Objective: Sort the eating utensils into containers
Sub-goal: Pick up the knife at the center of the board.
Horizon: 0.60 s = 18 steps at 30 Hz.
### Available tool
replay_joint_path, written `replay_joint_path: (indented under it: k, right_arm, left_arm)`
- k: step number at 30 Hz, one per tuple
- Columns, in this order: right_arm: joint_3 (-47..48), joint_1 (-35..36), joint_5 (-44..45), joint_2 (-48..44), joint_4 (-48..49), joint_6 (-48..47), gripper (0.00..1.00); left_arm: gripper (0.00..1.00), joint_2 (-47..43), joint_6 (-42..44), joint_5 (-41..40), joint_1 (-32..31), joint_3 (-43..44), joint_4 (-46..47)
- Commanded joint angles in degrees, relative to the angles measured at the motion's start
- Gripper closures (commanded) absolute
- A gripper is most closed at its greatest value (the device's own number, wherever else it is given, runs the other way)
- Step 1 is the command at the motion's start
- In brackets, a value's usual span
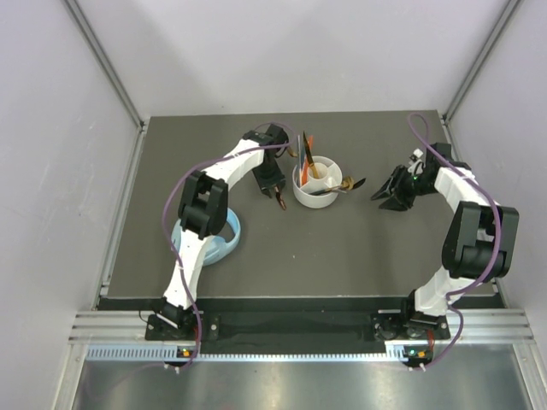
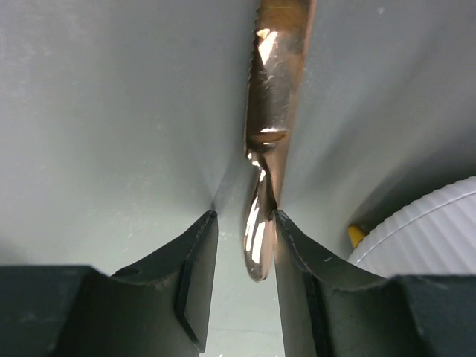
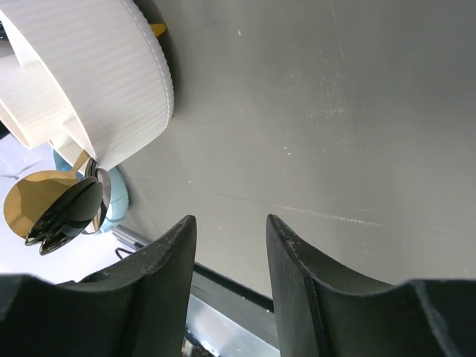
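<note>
The bronze utensil (image 2: 271, 111) would stay lying there if I lifted my left gripper now: a gap shows between it and one finger of the open gripper.
The round white holder (image 1: 314, 198) stands mid-table; orange and dark chopsticks (image 1: 304, 150) stick up from it, and a gold spoon (image 1: 346, 182) and a black spoon (image 1: 357, 184) poke out over its right rim. My left gripper (image 1: 275, 193) is just left of the holder, pointing down. In the left wrist view its jaws (image 2: 242, 216) stand apart around the end of a bronze utensil (image 2: 271, 111), which touches the right finger (image 2: 297, 253) only. My right gripper (image 1: 382, 196) is open and empty, right of the holder. The right wrist view shows the holder (image 3: 104, 82) and the spoon bowls (image 3: 63, 212).
Light blue headphones (image 1: 229, 242) lie by the left arm's elbow, near left of the holder, and show in the right wrist view (image 3: 115, 201). A small yellow piece (image 2: 355, 235) shows at the holder's base (image 2: 431, 230). The mat's front edge (image 3: 238, 286) is well in front of the right gripper.
</note>
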Motion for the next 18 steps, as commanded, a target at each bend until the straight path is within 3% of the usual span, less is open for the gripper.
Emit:
replay_joint_path:
  k: [1,5,11,18]
  right_arm:
    - [-0.3,-0.55,-1.49,-2.47,1.31,-0.61,0.57]
    - [-0.21,-0.55,-1.76,-2.3,1.57,-0.52,0.57]
    - [0.05,-0.55,-2.37,-2.21,1.75,-0.17,0.57]
    - [-0.74,-0.63,-2.46,-2.38,2.19,-0.17,0.57]
  left_arm:
    - [0.59,-2.66,-1.82,0.43,-0.6,-2.91,4.65]
    - [0.59,-0.83,-2.08,-1.5,-0.6,-0.46,2.38]
    - [0.66,6.9,-1.91,-6.15,-0.69,10.25,-8.08]
    - [0.8,8.32,-1.03,-6.51,-0.86,7.29,-10.28]
